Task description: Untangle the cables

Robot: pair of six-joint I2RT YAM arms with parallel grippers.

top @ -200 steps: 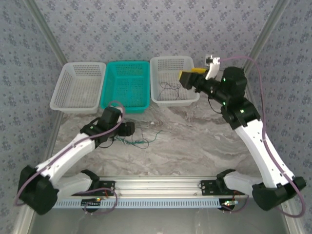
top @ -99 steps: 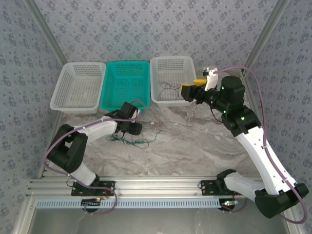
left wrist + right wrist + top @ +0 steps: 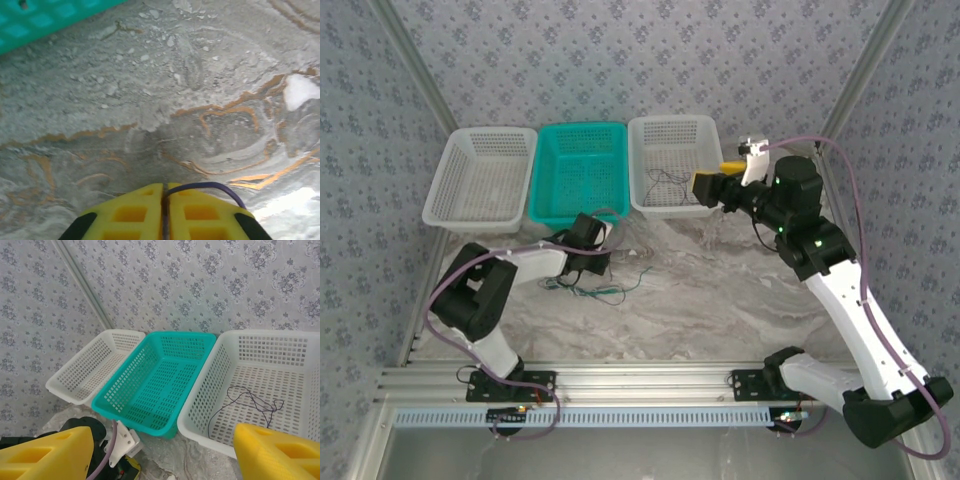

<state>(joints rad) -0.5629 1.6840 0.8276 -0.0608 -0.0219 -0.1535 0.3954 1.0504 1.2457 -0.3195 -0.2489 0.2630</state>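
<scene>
My right gripper grabs the thin purple cable next by the part coming out of my left gripper, to free the cable from the tangle.
A tangle with a thin green cable [image 3: 618, 288] lies on the marble just in front of the teal basket [image 3: 582, 128]. My left gripper [image 3: 591, 263] sits low at that tangle; in the left wrist view [image 3: 164, 186] its yellow fingers are pressed together with a thin purple cable [image 3: 210, 185] coming out of the seam. A dark cable [image 3: 670, 185] [image 3: 250, 402] lies loose in the right white basket [image 3: 672, 120]. At that basket's right rim my right gripper [image 3: 706, 185] [image 3: 165, 455] hovers open and holds nothing.
An empty white basket [image 3: 490, 132] [image 3: 85, 375] stands left of the teal basket [image 3: 125, 380] [image 3: 30, 25], and all three line the back wall. The left arm's elbow [image 3: 470, 290] is folded back at the middle left. Bare marble [image 3: 720, 290] stretches between the arms.
The left arm has drawn its elbow in from the near left while its gripper slid slightly to the right. The right gripper dipped a little at first, then held still.
</scene>
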